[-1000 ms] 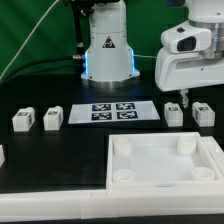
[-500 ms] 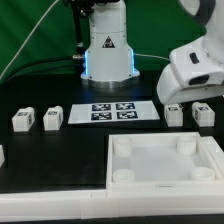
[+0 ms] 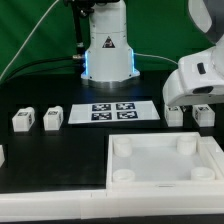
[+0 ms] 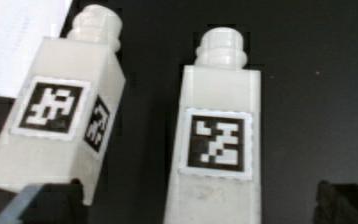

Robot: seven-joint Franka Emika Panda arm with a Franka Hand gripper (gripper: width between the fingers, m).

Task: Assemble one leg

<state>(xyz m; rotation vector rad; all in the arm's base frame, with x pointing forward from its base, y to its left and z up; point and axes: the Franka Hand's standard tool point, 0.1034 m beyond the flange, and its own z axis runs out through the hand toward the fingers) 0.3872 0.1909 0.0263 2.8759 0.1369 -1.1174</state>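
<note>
My gripper should grab the leg by its tagged body [image 3: 204, 116] [image 4: 215, 192] next. Then its rounded end peg stays free to go into the tray-like part.
Two white legs lie side by side at the exterior view's right, one [image 3: 174, 115] nearer the marker board and one [image 3: 203, 113] further right. My gripper [image 3: 196, 104] hangs low right over this pair, and its white hand hides part of them. In the wrist view both legs show their square tags and rounded end pegs. One leg [image 4: 220, 130] lies between my dark fingertips [image 4: 44, 204], the other leg [image 4: 60, 110] lies beside it. My gripper [image 4: 197, 205] is open around the leg and holds nothing.
Two more legs [image 3: 23, 121] [image 3: 53, 118] lie at the exterior view's left. The large white square tray-like part [image 3: 165, 175] fills the front. The marker board [image 3: 112, 111] lies in the middle, before the robot base [image 3: 108, 50]. A white piece [image 3: 2, 155] shows at the left edge.
My gripper has moved to the exterior view's right and down, from higher up to low over the two right-hand legs. The parts have not moved.
</note>
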